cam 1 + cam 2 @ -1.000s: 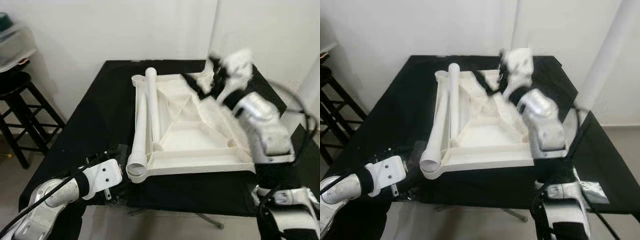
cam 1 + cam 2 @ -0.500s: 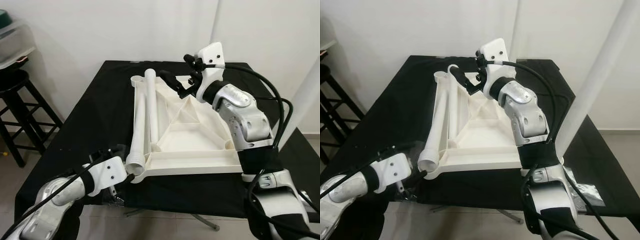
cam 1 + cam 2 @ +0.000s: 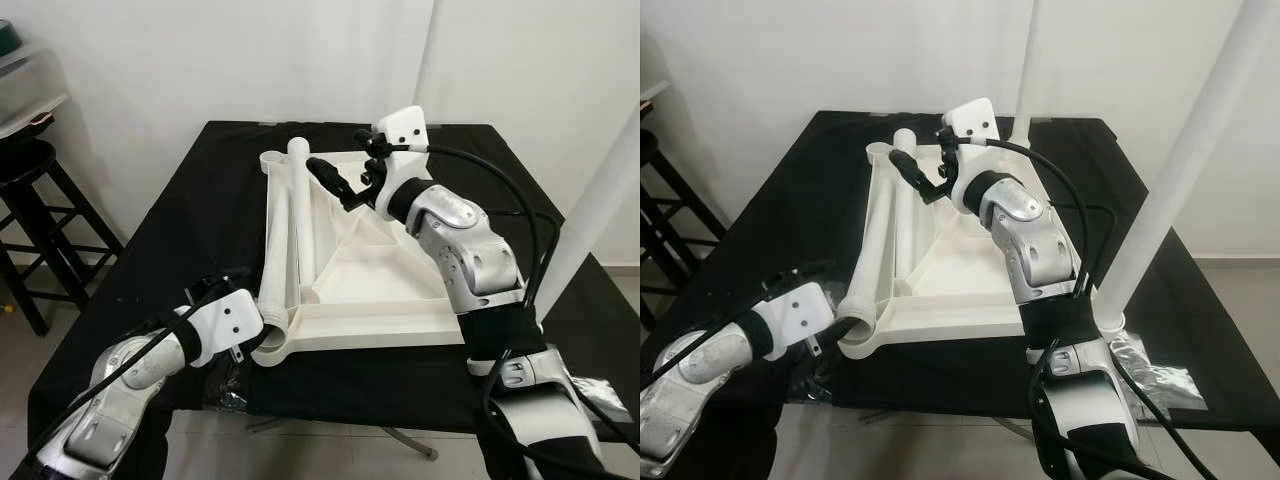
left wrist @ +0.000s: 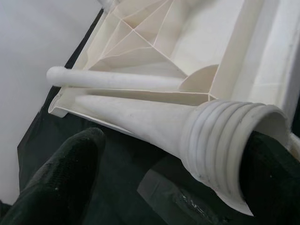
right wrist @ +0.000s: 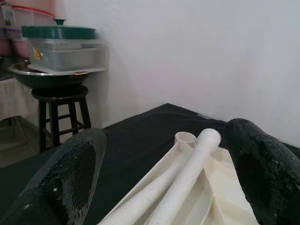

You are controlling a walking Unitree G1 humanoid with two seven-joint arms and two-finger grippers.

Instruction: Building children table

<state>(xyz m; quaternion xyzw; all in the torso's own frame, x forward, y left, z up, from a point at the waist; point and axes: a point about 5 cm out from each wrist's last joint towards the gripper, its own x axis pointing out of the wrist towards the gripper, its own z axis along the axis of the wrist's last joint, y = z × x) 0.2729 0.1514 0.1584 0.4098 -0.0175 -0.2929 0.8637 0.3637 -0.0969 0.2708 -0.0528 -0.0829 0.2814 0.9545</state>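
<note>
The long loose leg flares wide, so the left gripper will next grab it by the rim of its threaded end [image 3: 272, 334], with a finger inside the leg's hollow opening.
A white children's tabletop [image 3: 400, 328] lies upside down on the black table [image 3: 180, 230]. Two white legs rest along its left side: a long one [image 3: 277, 255] whose threaded end [image 4: 220, 150] points at the near left corner, and a second one [image 3: 303, 225] beside it. My left gripper [image 4: 173, 150] is open at that corner. One of its fingers [image 4: 61, 183] is in the opening of the threaded end, the other outside the leg. My right gripper [image 3: 345, 180] hangs open above the far part of the tabletop, with the legs' far ends [image 5: 206, 138] ahead between its fingers.
A black stool [image 3: 30, 170] stands to the left of the table, and lidded plastic containers [image 5: 61, 47] are stacked there. Two white poles [image 3: 1180, 170] rise at the right. Crinkled clear plastic [image 3: 1145, 365] lies at the table's near right. A white wall is close behind.
My right arm has swung left from the tabletop's far right corner to above the legs' far ends. The left gripper has closed in on the long leg's threaded end.
</note>
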